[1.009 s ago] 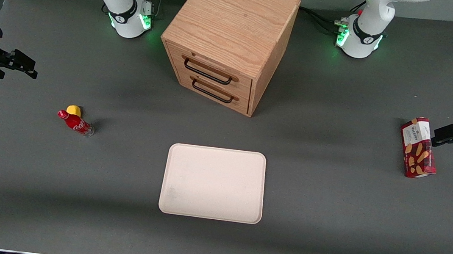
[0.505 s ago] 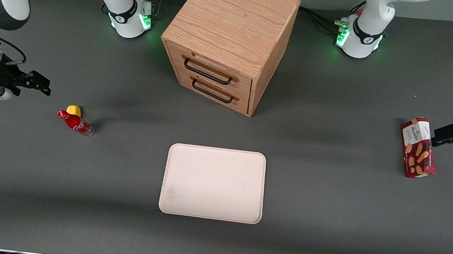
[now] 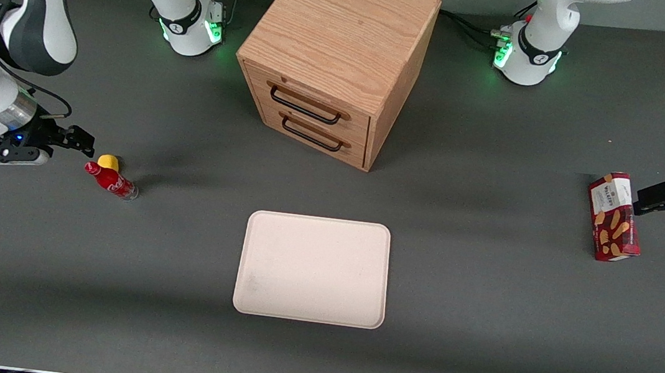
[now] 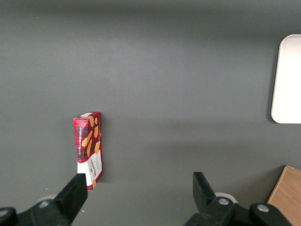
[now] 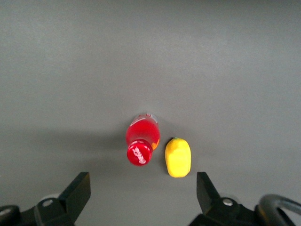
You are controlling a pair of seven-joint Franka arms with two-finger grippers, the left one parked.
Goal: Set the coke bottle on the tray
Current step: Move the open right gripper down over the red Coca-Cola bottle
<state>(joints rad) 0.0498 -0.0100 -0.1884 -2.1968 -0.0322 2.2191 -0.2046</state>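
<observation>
I should next grab the coke bottle by its red capped top (image 3: 92, 167) with my right gripper. Then I can set it on the tray (image 3: 313, 269).
The coke bottle (image 3: 110, 180), small with a red cap and red wrap, stands on the grey table toward the working arm's end; it also shows from above in the right wrist view (image 5: 141, 140). The cream-pink tray (image 3: 313, 269) lies flat near the table's middle, nearer the front camera than the drawer cabinet. My right gripper (image 3: 82, 144) hangs above the table just beside the bottle, a little farther toward the working arm's end. Its fingers are wide open and hold nothing, as the right wrist view (image 5: 143, 195) shows.
A small yellow object (image 3: 108, 161) sits right beside the bottle, also in the right wrist view (image 5: 178, 157). A wooden two-drawer cabinet (image 3: 338, 56) stands at the table's middle. A red snack box (image 3: 614, 217) lies toward the parked arm's end.
My right gripper has moved in from the table's edge toward the bottle and lower, over both steps. The bottle, yellow object and tray have not moved.
</observation>
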